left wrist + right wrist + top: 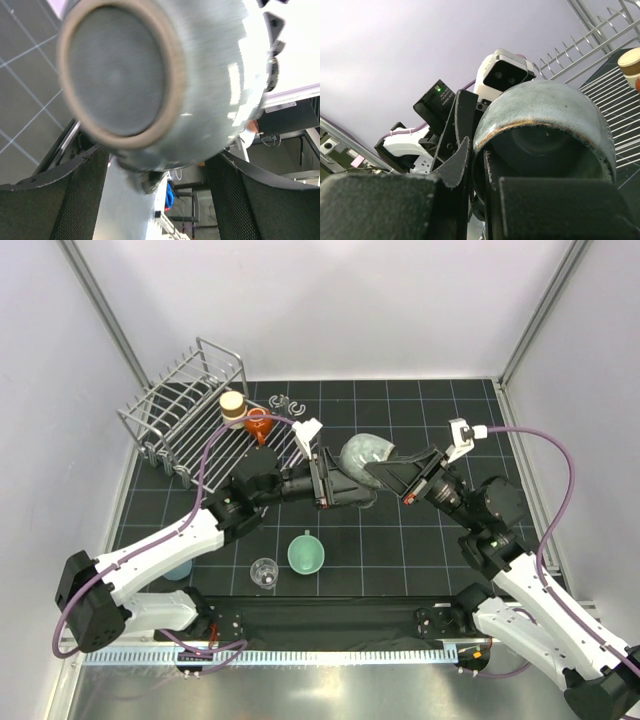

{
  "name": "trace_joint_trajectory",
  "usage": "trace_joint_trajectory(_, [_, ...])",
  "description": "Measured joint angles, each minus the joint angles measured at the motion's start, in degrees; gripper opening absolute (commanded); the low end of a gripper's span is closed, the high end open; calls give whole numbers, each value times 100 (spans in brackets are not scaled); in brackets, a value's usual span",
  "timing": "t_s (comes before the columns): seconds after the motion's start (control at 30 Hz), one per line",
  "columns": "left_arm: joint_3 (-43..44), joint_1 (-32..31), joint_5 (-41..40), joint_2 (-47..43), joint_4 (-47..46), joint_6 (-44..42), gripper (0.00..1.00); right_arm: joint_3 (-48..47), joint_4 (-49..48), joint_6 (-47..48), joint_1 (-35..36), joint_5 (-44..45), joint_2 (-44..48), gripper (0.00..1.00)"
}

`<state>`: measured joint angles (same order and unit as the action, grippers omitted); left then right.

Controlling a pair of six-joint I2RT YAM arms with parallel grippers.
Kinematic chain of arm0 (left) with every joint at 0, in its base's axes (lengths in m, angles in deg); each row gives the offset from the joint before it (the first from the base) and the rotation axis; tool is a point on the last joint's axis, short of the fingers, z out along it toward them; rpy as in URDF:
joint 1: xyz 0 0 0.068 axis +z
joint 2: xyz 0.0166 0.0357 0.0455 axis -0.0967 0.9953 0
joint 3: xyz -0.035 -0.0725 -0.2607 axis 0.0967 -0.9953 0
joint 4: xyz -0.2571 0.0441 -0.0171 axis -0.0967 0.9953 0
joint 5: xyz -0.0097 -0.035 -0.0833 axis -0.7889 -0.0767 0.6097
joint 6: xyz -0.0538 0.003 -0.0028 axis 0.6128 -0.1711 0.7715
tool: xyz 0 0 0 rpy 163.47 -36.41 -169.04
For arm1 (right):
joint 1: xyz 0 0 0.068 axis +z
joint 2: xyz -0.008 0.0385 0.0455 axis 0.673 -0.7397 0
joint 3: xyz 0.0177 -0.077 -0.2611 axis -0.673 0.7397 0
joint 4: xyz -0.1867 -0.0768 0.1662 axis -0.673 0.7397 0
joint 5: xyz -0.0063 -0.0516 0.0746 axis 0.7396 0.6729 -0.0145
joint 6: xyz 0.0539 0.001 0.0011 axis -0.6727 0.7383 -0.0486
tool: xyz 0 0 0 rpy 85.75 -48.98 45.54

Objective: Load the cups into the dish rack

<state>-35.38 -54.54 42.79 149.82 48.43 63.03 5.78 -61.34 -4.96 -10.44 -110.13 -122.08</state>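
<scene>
My left gripper should next take hold of the grey cup by its handle (pixel 144 178), with the base facing my wrist, so that it can go rim-first into the dish rack.
A grey glazed cup (pixel 362 452) hangs in the air above the middle of the mat. My right gripper (pixel 385 472) is shut on its rim, one finger inside and one outside (pixel 482 165). My left gripper (pixel 362 483) stands open, its wide fingers either side of the cup's handle; contact is not clear. The dish rack (pixel 170 405) stands at the back left with a beige cup (pixel 232 403) and an orange-red cup (pixel 259 426) at its right end. A mint green cup (pixel 306 553) and a clear glass (pixel 264 572) stand near the front.
A light blue cup (pixel 178 568) shows partly beneath the left arm. Small grey clips (pixel 285 401) lie behind the rack's right end. The two arms meet over the centre of the black gridded mat (pixel 420 420). Frame posts and white walls enclose the sides.
</scene>
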Motion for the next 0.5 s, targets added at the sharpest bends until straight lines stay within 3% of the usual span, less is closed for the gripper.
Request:
trace_joint_trajectory(0.3, [-118, -92, -269, 96, -417, 175, 37, 304, -374, -59, -22, 153, 122, 4])
trace_joint_trajectory(0.37, [-177, -98, -264, 107, -461, 229, 23, 387, -437, -90, -26, 240, 179, 4])
trace_joint_trajectory(0.4, [-197, -96, -236, 103, -483, 254, 6, 411, -466, -131, -63, 280, 208, 4])
trace_joint_trajectory(0.43, [-197, -85, -304, 116, -476, 251, 1, 415, -557, -144, -63, 291, 214, 4])
trace_joint_trajectory(0.5, [-199, -90, -348, 131, -516, 264, 0, 428, -577, -98, -52, 264, 256, 4])
